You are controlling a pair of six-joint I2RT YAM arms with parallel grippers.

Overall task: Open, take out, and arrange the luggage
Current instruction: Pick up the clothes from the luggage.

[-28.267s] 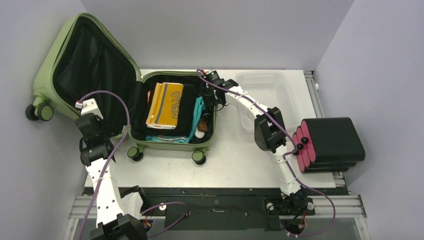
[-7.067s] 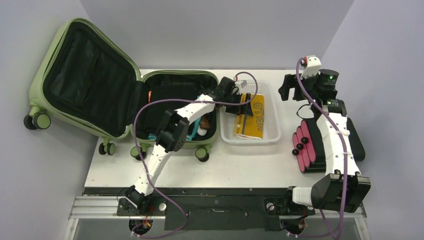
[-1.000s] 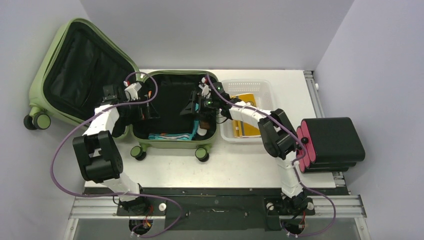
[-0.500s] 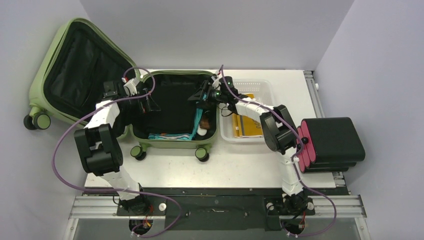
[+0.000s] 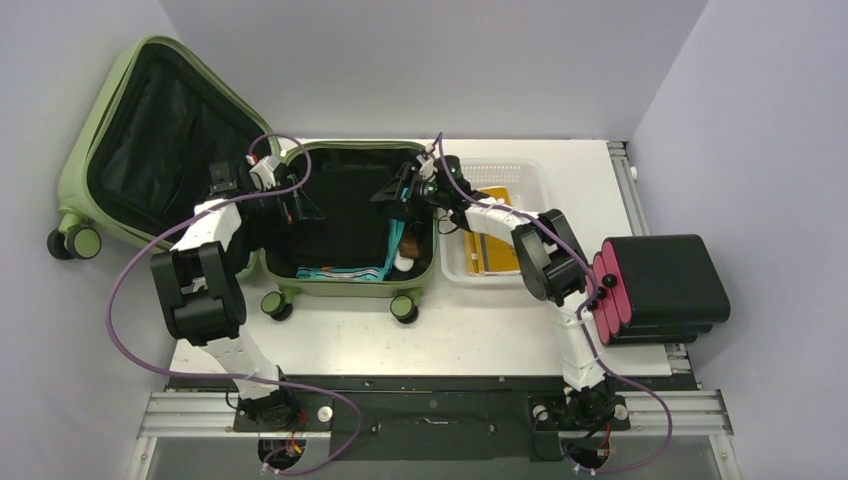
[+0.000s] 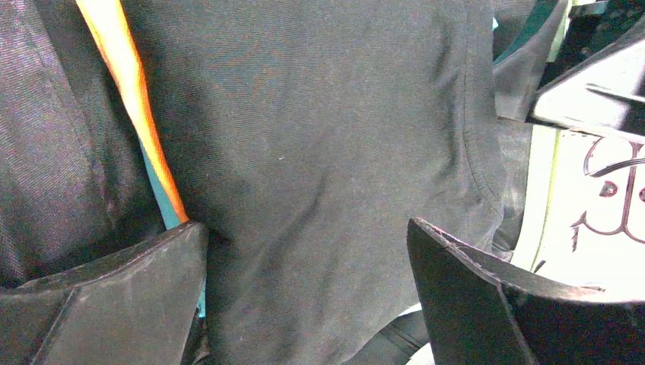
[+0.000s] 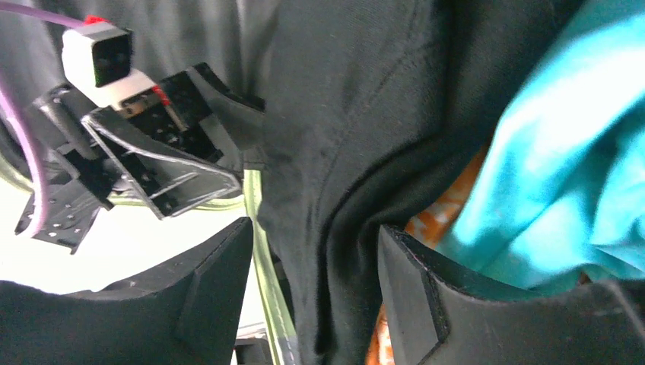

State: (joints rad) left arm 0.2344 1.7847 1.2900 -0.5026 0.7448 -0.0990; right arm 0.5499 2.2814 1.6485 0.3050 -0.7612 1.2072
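The left gripper pinches the garment's edge beside the orange piece of cloth next, opposite my right gripper, to lift the black garment (image 5: 350, 215) folded into the basket.
The olive-green luggage (image 5: 75, 150) lies open, its lid leaning off the table's left edge and its base (image 5: 345, 291) on the table. A black garment (image 5: 350, 215) covers the base's contents. My left gripper (image 5: 300, 207) hovers over the garment's left side. In the left wrist view it (image 6: 308, 224) is open wide, with the dark cloth (image 6: 319, 152) below and an orange strip (image 6: 129, 99) beside it. My right gripper (image 5: 392, 190) is at the garment's right edge. In the right wrist view it (image 7: 316, 224) pinches a fold of the black garment (image 7: 342, 114), next to teal cloth (image 7: 563, 152).
A white mesh basket (image 5: 540, 172) right of the luggage holds a folded yellow-orange cloth (image 5: 490, 245). A black case with a pink side (image 5: 665, 285) sits at the table's right edge. Teal cloth (image 5: 345, 272) shows at the base's near side. Grey walls enclose the table.
The right jaws have narrowed onto the garment's right edge and drawn slightly toward the back. The left gripper has crept a little to the right over the garment and stayed open.
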